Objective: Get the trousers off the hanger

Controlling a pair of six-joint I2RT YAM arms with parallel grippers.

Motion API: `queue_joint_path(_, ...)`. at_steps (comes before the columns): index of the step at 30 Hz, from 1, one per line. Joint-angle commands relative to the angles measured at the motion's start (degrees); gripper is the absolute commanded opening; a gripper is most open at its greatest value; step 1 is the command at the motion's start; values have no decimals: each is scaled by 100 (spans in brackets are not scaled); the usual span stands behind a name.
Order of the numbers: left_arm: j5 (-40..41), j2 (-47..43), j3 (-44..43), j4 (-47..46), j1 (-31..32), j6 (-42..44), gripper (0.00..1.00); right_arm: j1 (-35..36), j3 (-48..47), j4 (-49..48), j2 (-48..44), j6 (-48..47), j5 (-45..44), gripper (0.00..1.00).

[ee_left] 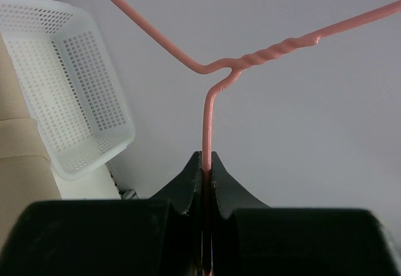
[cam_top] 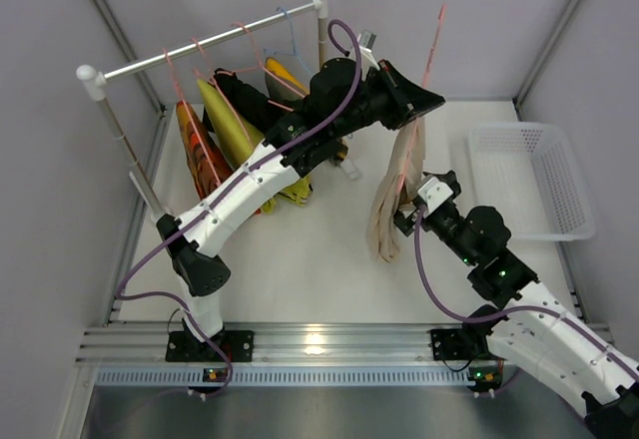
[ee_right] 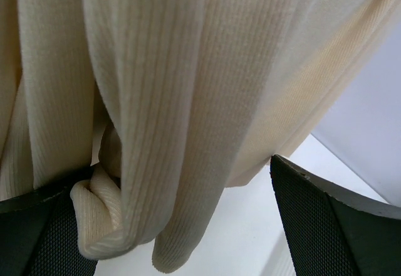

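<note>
The beige trousers need to be pulled off, so my right gripper will next grab their hanging folds on the basket side and leave the hanger's wire free.
The pale beige trousers hang from a pink wire hanger held up over the middle of the table. My left gripper is shut on the hanger's wire, just below its twisted neck. Level with the lower part of the trousers, my right gripper is open. Folds of the ribbed beige trousers hang between its two fingers without being clamped. The orange-red patterned trousers hang from the rack at the back left.
A white rail rack at the back left carries more hangers with yellow and black garments. A white perforated basket stands at the right, also in the left wrist view as the basket. Grey walls enclose the table.
</note>
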State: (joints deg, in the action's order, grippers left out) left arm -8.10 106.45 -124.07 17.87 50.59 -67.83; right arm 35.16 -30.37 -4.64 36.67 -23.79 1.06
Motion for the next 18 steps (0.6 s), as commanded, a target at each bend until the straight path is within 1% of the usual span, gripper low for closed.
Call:
queue_joint_path(1,-130,-292,40,-706,-23,-221,0,123,-241,-819,42,6,-342,99)
queue_joint_path(3,-139,-309,102,-706,-23,-248,0,123,-311,-863,43,67,-509,100)
queue_joint_path(7,-148,-345,190,-688,-23,-274,0,123,-469,-749,25,138,-563,99)
queue_joint_path(12,-236,-353,216,-802,-23,-230,0,123,-426,-652,-63,129,-651,100)
queue_joint_path(18,-350,-371,357,-829,-23,-301,0,123,-417,-766,-2,33,-405,99)
